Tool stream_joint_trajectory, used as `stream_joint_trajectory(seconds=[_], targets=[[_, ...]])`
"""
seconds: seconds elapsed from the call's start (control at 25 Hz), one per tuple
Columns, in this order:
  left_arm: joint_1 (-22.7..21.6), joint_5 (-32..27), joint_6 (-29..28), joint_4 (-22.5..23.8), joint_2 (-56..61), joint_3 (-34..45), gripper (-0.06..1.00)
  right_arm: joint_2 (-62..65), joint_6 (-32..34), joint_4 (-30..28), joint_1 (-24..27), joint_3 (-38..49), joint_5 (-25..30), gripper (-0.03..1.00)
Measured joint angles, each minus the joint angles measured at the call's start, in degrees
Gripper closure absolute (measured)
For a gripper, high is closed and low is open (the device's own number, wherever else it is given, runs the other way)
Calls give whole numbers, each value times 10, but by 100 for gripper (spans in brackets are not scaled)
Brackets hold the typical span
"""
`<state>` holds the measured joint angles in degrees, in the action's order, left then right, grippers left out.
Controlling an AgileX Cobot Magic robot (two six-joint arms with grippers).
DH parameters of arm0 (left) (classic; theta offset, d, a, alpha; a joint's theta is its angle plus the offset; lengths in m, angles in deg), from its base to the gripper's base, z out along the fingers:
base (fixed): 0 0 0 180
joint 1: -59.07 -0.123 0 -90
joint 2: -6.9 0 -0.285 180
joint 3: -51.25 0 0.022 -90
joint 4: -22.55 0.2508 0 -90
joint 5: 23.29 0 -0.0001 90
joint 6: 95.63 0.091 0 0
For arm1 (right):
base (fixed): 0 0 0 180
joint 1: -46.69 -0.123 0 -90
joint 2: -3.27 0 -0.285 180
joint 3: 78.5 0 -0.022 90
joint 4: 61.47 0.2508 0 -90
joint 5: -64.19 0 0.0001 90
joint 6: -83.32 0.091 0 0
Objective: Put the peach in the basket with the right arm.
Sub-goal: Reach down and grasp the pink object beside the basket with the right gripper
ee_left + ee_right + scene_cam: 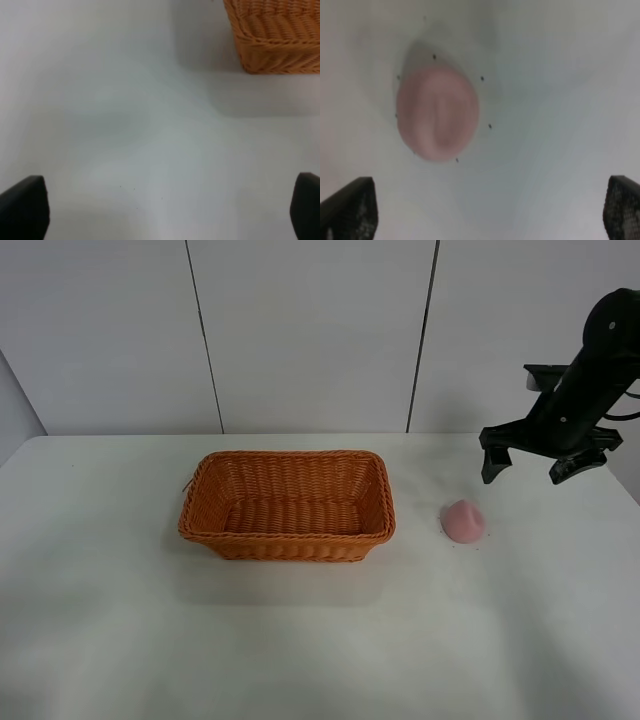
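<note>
The right gripper grabs the peach (463, 521) by its rounded sides next, to put it in the basket (288, 503).
The pale pink peach (463, 521) lies on the white table to the right of the orange-brown wicker basket (288, 503). My right gripper (527, 466) hangs open above the table, behind and to the right of the peach, with nothing between its fingers. In the right wrist view the peach (438, 113) sits ahead of the two spread fingertips (350, 207). The left gripper (165, 207) is open over bare table, and a corner of the basket (275, 37) shows beyond it. The left arm is out of the exterior high view.
The white table (300, 640) stretches wide in front of the basket. A pale panelled wall (310, 330) stands behind the table's back edge. Small dark specks ring the peach on the tabletop.
</note>
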<state>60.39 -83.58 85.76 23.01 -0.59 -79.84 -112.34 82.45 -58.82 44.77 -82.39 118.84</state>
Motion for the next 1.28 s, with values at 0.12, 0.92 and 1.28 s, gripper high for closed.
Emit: stream_joint_trajectory(seconds=[0.12, 0.92, 1.28], targets=[[0, 0, 0, 0, 0, 0, -4, -35, -14, 2, -18, -27, 4, 27], [0, 0, 0, 0, 0, 0, -4, -164, -18, 12, -50, -33, -83, 27], [0, 0, 0, 0, 0, 0, -4, -186, -16, 20, -50, -35, -84, 31]])
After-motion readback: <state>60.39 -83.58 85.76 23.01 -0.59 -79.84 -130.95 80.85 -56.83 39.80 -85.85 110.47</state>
